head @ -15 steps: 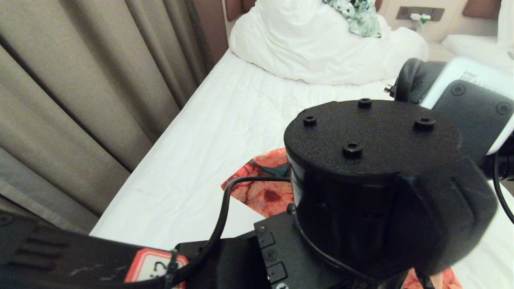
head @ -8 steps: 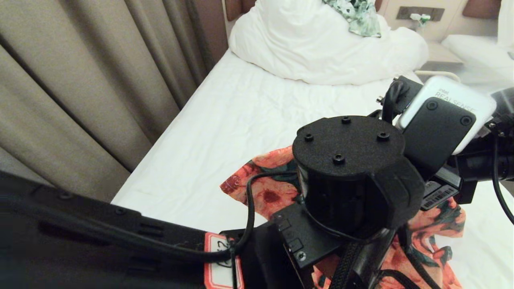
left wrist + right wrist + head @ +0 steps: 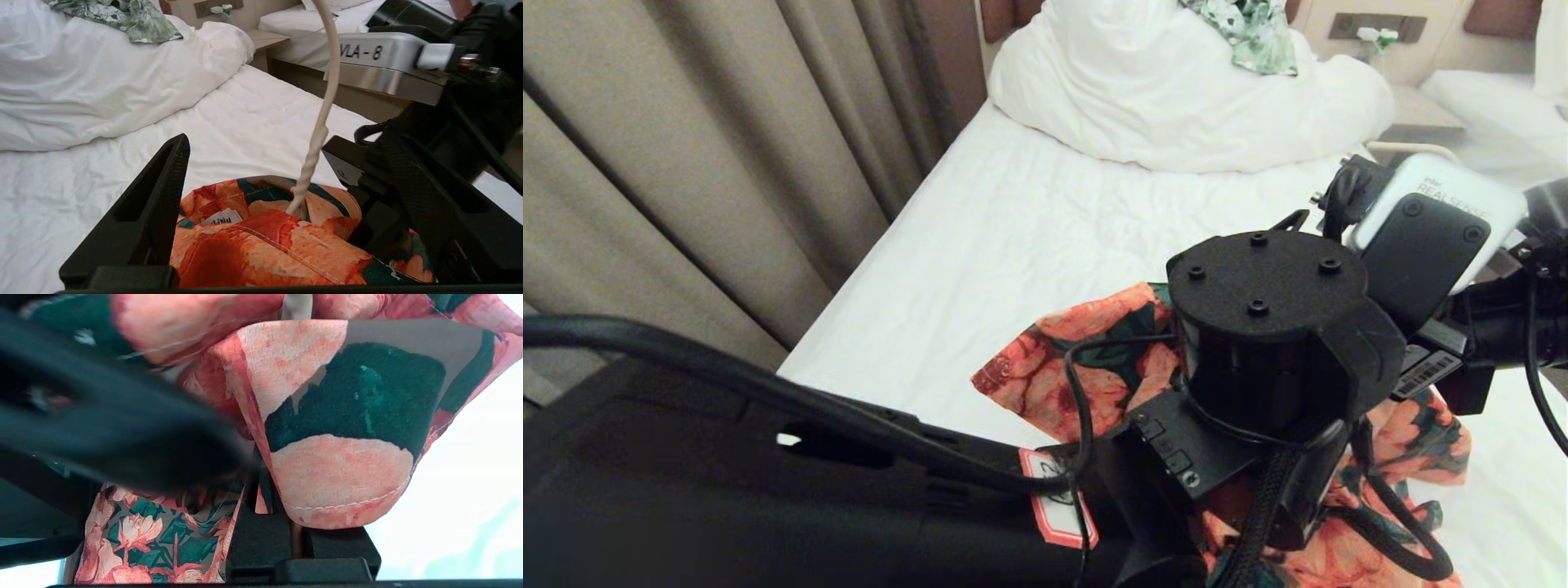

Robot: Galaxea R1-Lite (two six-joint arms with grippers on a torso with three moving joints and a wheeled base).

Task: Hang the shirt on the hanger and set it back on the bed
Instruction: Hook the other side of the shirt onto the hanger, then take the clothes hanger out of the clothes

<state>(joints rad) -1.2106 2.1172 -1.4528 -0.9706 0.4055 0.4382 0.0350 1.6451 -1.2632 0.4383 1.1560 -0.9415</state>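
Note:
My left gripper should next grab the hanger by its twisted neck (image 3: 314,149) to hold it up while the other side of the shirt is hooked on.
The flowered shirt (image 3: 1086,359) hangs between my two arms above the bed (image 3: 980,269). In the left wrist view its open collar (image 3: 265,249) lies between the wide-apart fingers of my left gripper (image 3: 255,147), which is open. The hanger (image 3: 322,118), a cream twisted wire neck, rises out of the collar. My right gripper (image 3: 296,531) is shut on a fold of the shirt (image 3: 339,477) close to the collar. In the head view the arms' wrists cover both grippers and most of the shirt.
A bunched white duvet (image 3: 1160,98) with a green leaf-print garment (image 3: 1250,33) lies at the head of the bed. Beige curtains (image 3: 686,163) hang along the left. A second bed (image 3: 1486,98) and a nightstand (image 3: 1421,110) are at the far right.
My left wrist has dropped away from the head camera and shifted right. More of the shirt now shows beneath both arms.

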